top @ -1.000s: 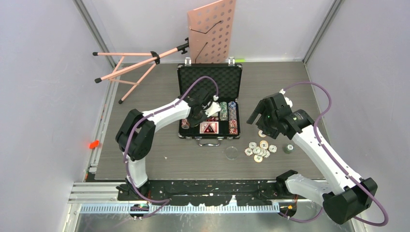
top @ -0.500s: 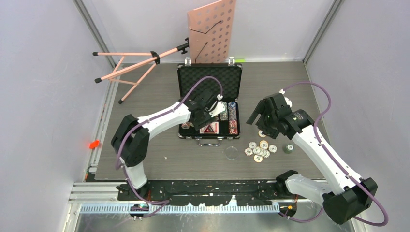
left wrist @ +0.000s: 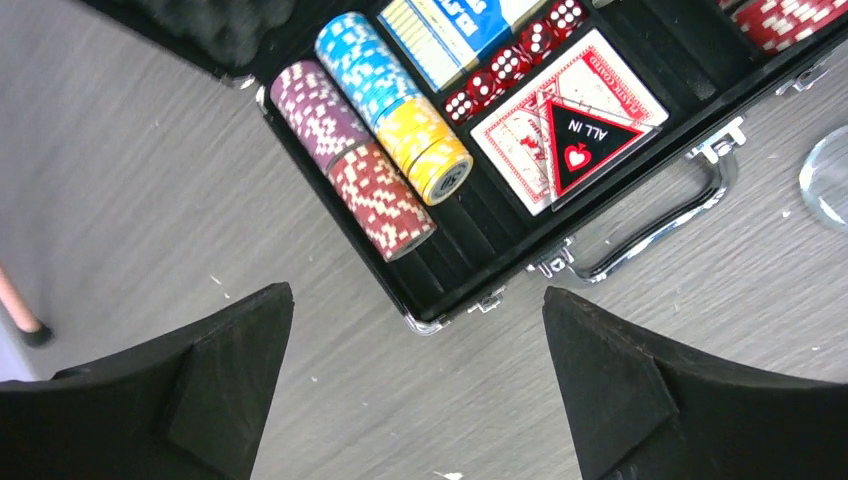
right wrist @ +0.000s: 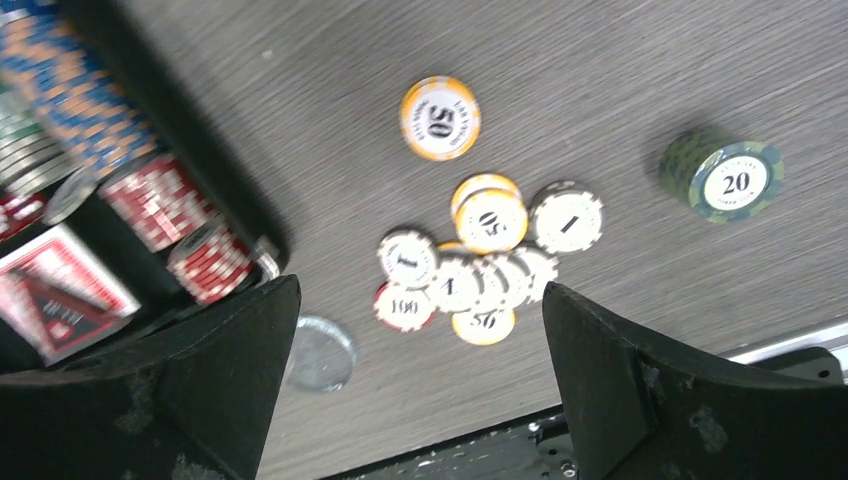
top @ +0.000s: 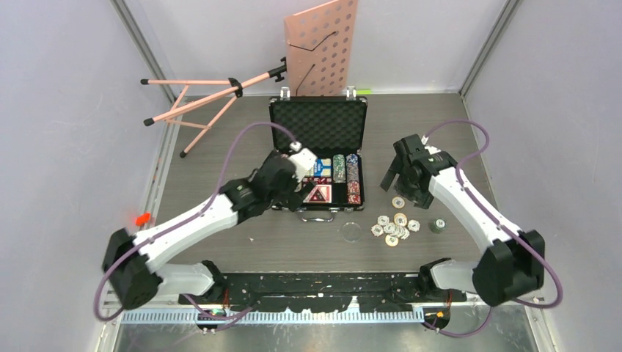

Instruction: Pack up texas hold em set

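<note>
The robot's right gripper should next grab the single yellow chip (right wrist: pixel 440 117) by its opposite edges, so the chip's flat sides stay free for the left gripper.
The black briefcase (top: pixel 317 123) lies open at mid-table, foam lid raised at the back. Its tray holds rows of poker chips (left wrist: pixel 372 135), two card decks (left wrist: pixel 570 120) and small red dice (left wrist: pixel 510 65); the silver handle (left wrist: pixel 660 225) faces the near edge. My left gripper (top: pixel 284 182) hovers open and empty over the case's near-left corner (left wrist: pixel 440 320). Right of the case, several loose chips (right wrist: pixel 480 265) lie clustered, with a single yellow chip (right wrist: pixel 440 117) and a short green stack (right wrist: pixel 735 180) apart. My right gripper (right wrist: pixel 420 390) hangs open and empty above that cluster.
A clear round disc (top: pixel 352 232) lies on the table in front of the case's right end. A pink music stand (top: pixel 321 44) leans at the back wall, its tripod (top: pixel 198 103) lying across the back left. Grey walls enclose the table.
My left gripper has opened wide and drawn back from inside the case toward its near-left corner, the arm swinging left. My right gripper has opened a little more and shifted slightly.
</note>
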